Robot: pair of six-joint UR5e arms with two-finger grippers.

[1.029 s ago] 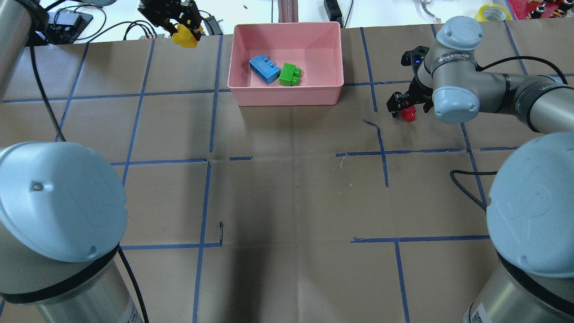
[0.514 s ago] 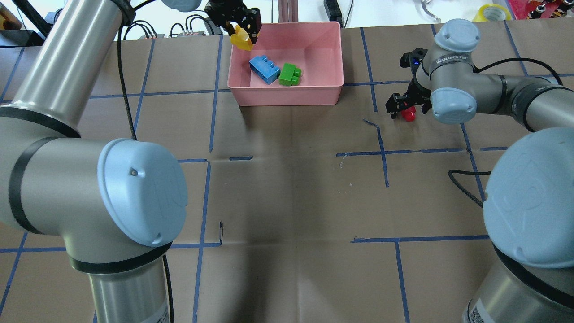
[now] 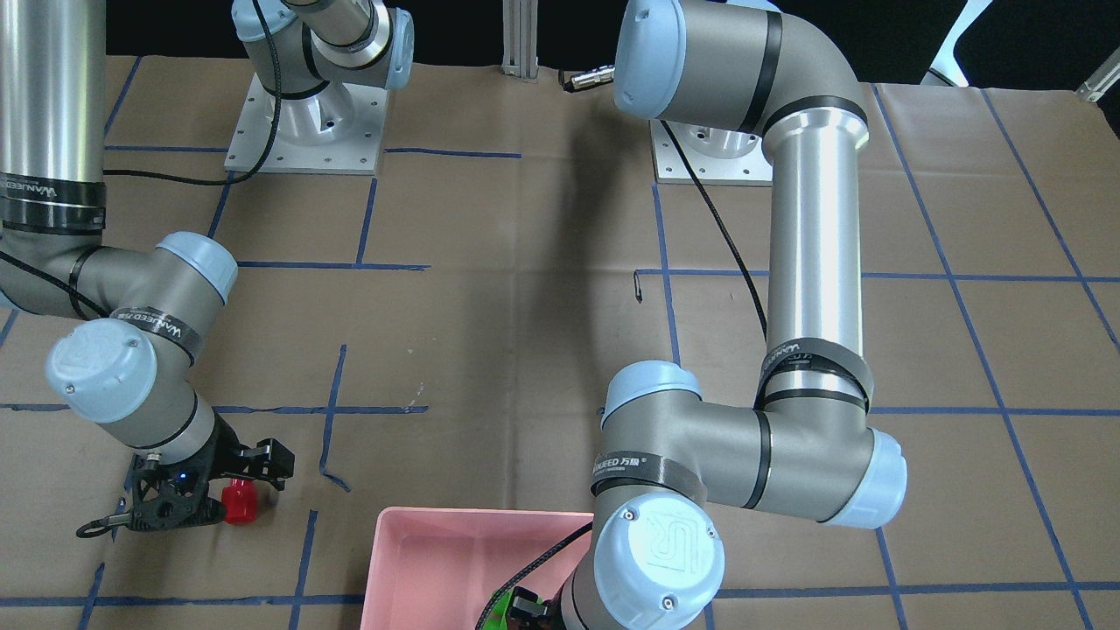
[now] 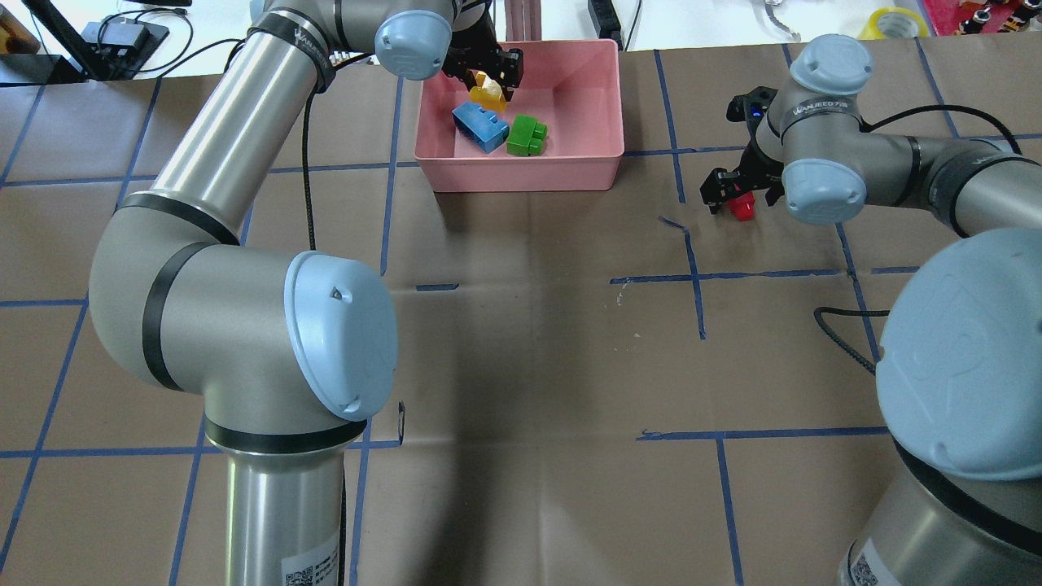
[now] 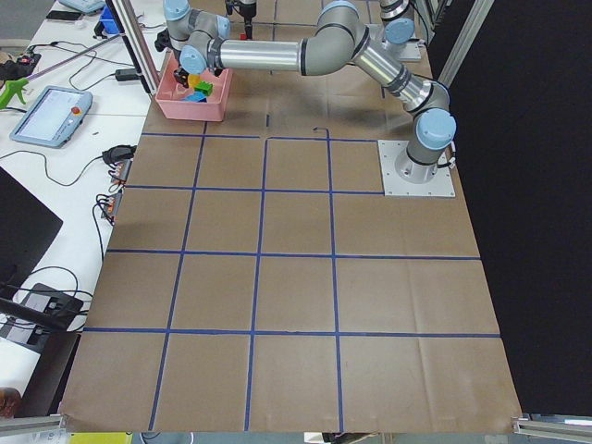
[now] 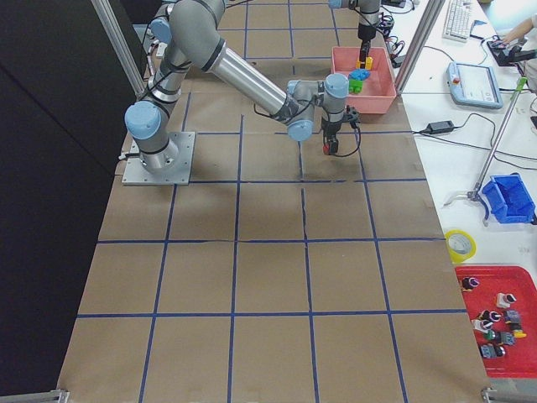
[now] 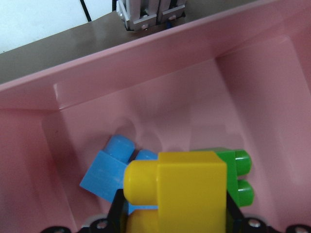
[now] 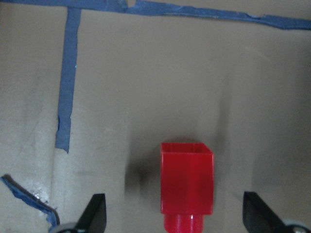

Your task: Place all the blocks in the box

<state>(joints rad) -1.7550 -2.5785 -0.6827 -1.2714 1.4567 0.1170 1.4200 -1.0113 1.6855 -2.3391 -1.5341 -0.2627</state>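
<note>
The small red block should go into the pink box (image 3: 451,567), so my right gripper should next grab the block by its square body (image 3: 240,504).
My left gripper (image 4: 487,77) is shut on the yellow two-stud block (image 4: 488,91) and holds it over the back left of the pink box (image 4: 521,175). In the left wrist view the yellow block (image 7: 180,189) hangs above the light blue block (image 7: 109,167) and the green block (image 7: 238,177), which lie on the box floor (image 7: 146,63). They lie side by side (image 4: 479,126) (image 4: 527,135). My right gripper (image 4: 735,198) is open and low over the table, right of the box, with the small red block (image 4: 740,209) (image 8: 187,187) between its jaws, untouched.
Blue tape lines grid the brown paper table. A yellow tape roll (image 4: 894,20) and cables lie beyond the far edge. A red parts tray (image 6: 495,323) and a blue bin (image 6: 509,197) sit on the side bench.
My left arm has swung right with the yellow block, from left of the box to over its inside. My right gripper has stayed around the red block.
</note>
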